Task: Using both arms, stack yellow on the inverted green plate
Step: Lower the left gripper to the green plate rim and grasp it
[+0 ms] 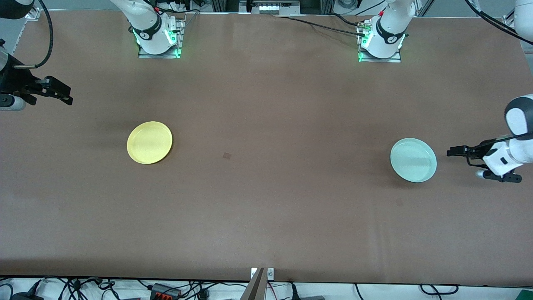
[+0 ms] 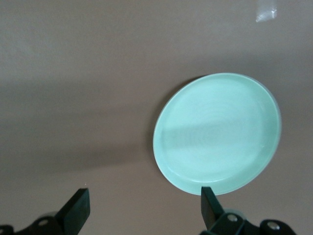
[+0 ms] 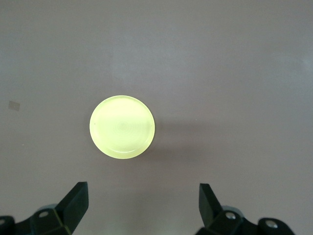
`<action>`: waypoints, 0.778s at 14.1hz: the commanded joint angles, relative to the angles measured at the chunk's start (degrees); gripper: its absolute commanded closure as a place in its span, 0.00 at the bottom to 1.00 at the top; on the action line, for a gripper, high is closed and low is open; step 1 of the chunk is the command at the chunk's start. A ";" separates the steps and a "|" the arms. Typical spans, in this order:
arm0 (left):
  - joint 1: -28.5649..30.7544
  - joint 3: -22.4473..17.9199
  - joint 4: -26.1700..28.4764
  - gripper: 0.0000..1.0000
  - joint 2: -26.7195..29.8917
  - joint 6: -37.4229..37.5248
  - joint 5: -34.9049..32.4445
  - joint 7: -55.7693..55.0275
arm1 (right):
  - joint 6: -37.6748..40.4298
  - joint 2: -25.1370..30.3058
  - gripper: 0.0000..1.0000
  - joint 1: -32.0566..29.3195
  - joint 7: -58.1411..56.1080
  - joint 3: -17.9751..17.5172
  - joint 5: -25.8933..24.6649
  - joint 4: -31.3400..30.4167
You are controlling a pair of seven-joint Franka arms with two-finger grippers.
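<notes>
I will next use my left gripper to grab its thin raised rim (image 1: 435, 159) and invert the green plate, since the plate's round side spreads wider than my open fingers.
The yellow plate (image 1: 149, 142) lies flat on the brown table toward the right arm's end, and it shows whole in the right wrist view (image 3: 122, 127). The pale green plate (image 1: 413, 160) lies flat toward the left arm's end with its rim up (image 2: 217, 133). My left gripper (image 1: 456, 153) hangs over bare table just beside the green plate, at the left arm's end, open and empty (image 2: 144, 208). My right gripper (image 1: 62, 93) is open and empty over the table's edge at the right arm's end, well apart from the yellow plate (image 3: 143, 203).
The two arm bases (image 1: 158, 39) (image 1: 381, 43) stand along the table's edge farthest from the front camera. A small dark mark (image 1: 226, 156) sits on the table between the plates. Cables and a bracket (image 1: 258, 283) line the nearest edge.
</notes>
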State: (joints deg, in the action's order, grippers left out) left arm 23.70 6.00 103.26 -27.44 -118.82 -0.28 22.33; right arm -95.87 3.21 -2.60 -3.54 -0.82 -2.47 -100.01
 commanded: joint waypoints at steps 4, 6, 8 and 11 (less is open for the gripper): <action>1.35 1.73 11.96 0.01 -0.15 -17.65 1.85 1.93 | 0.33 -0.57 0.00 0.32 -0.85 -0.06 0.01 0.69; 1.35 2.26 11.79 0.04 -1.91 -20.29 2.39 1.93 | 0.24 -0.75 0.00 0.67 -0.85 -0.06 0.01 0.69; 1.53 2.26 11.78 0.14 -3.23 -21.45 2.47 1.84 | 0.16 -0.75 0.00 0.67 -0.77 -0.06 0.01 0.69; 1.97 2.26 11.43 0.40 -4.46 -21.45 6.15 2.01 | 0.16 -0.83 0.00 0.67 -0.77 -0.15 0.01 0.69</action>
State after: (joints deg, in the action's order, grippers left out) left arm 24.78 7.70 115.09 -31.18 -139.59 2.87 22.78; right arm -95.93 2.57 -2.03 -3.57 -0.83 -2.47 -100.00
